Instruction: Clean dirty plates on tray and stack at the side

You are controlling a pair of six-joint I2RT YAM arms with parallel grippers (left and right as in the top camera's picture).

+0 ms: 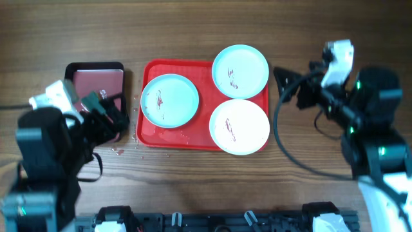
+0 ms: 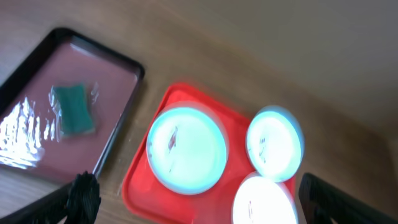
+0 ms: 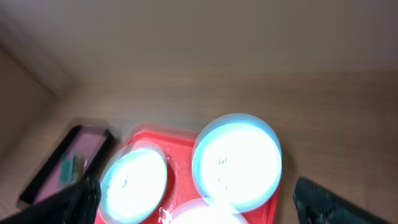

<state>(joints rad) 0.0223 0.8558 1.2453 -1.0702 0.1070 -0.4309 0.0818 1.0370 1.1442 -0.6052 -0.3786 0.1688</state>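
My left gripper pinches the green sponge across its middle (image 1: 93,102) (image 2: 74,110) from above next, which leaves the sponge's ends free to wipe the dirty plates.
The red tray (image 1: 203,72) lies mid-table with three plates on it. The left plate (image 1: 170,100), the far right plate (image 1: 240,71) and the near right plate (image 1: 239,126) each carry reddish smears. My left gripper (image 1: 113,120) is open and empty, left of the tray over the black tray's edge. My right gripper (image 1: 288,82) is open and empty, right of the tray. The left wrist view shows the tray (image 2: 142,191) and plates (image 2: 186,149) between its open fingers (image 2: 199,202). The right wrist view shows the plates (image 3: 236,158) between its fingers (image 3: 208,205).
A smaller black-rimmed tray (image 1: 96,69) with a maroon floor stands left of the red tray. A green sponge (image 2: 73,110) lies on it. Small reddish specks (image 1: 119,151) lie on the wood near the red tray's front left corner.
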